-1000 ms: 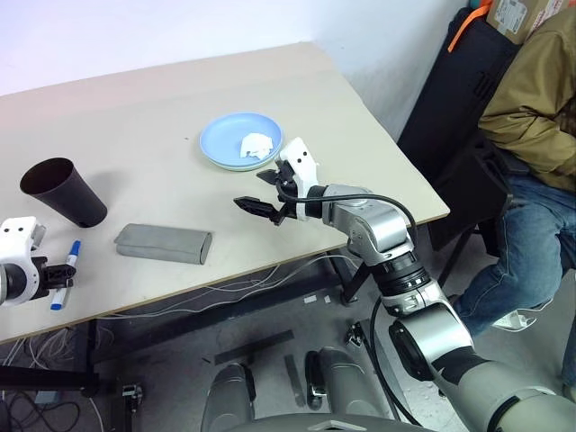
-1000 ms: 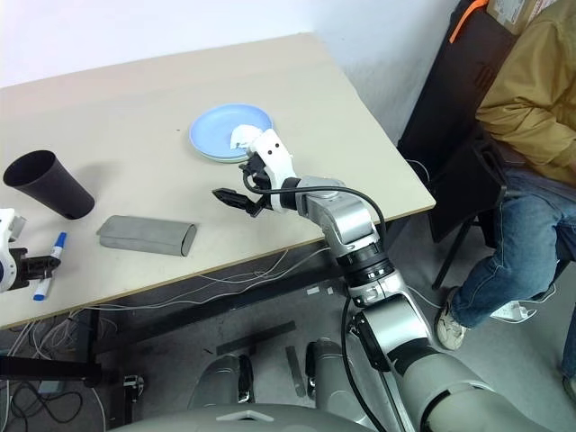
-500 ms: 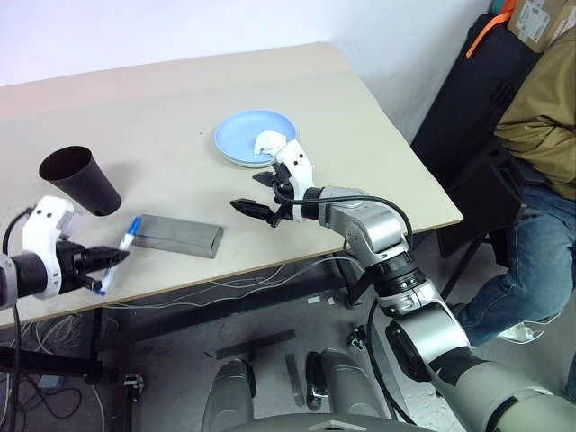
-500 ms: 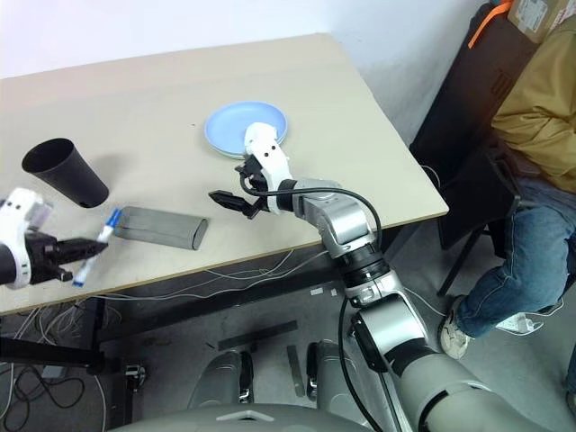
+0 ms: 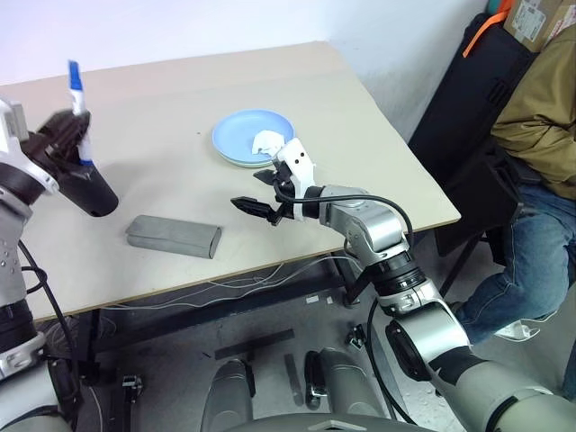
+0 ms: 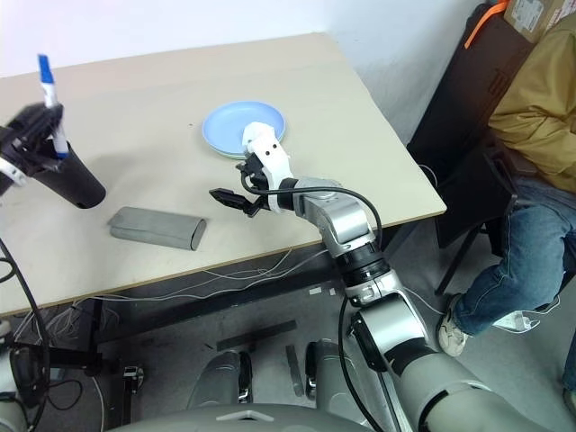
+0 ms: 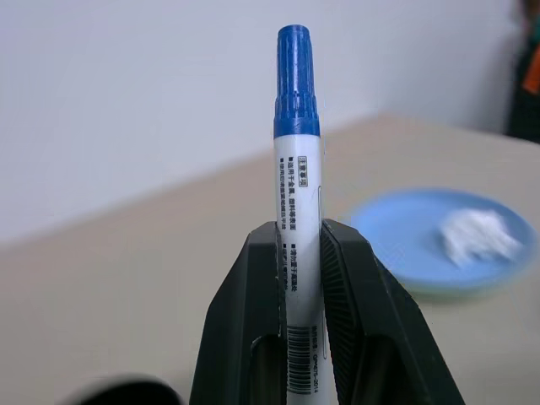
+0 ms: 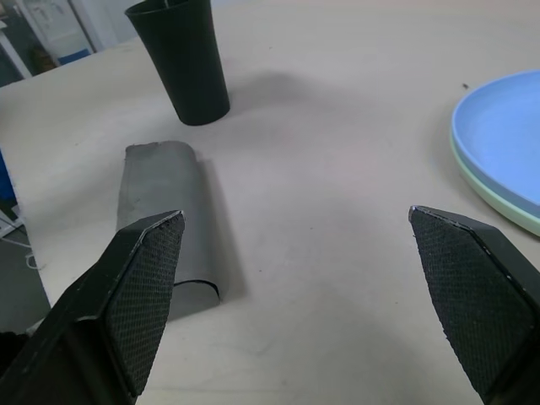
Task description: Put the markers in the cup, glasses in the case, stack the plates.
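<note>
My left gripper should keep hold of the white marker (image 5: 77, 90) and move it about 7 cm across, over the cup's opening, and about 5 cm down before letting go. For now the marker stands beside the black cup's rim, so it is too early to let go.
My left gripper (image 5: 65, 137) is shut on a white marker (image 5: 77, 90) with a blue cap. It holds the marker upright in the air, just above and in front of the black cup (image 5: 94, 193). In the left wrist view the marker (image 7: 295, 169) stands between the black fingers (image 7: 245, 321). The grey case (image 5: 174, 236) lies shut on the table near the front edge. A light blue plate (image 5: 241, 135) rests on a pale green plate (image 8: 499, 211), and a crumpled tissue (image 5: 265, 142) lies on top. My right gripper (image 5: 252, 191) hovers open between the case and the plates. The glasses are out of view.
The beige table (image 5: 162, 99) ends close to the right of the plates. A seated person (image 5: 540, 117) and a black bag (image 5: 468, 99) are beyond that edge. Cables (image 5: 243, 288) hang under the front edge.
My left gripper has risen from the table's front left edge to above the cup and turned the marker upright. The right arm has kept still. The camera shifted a little.
</note>
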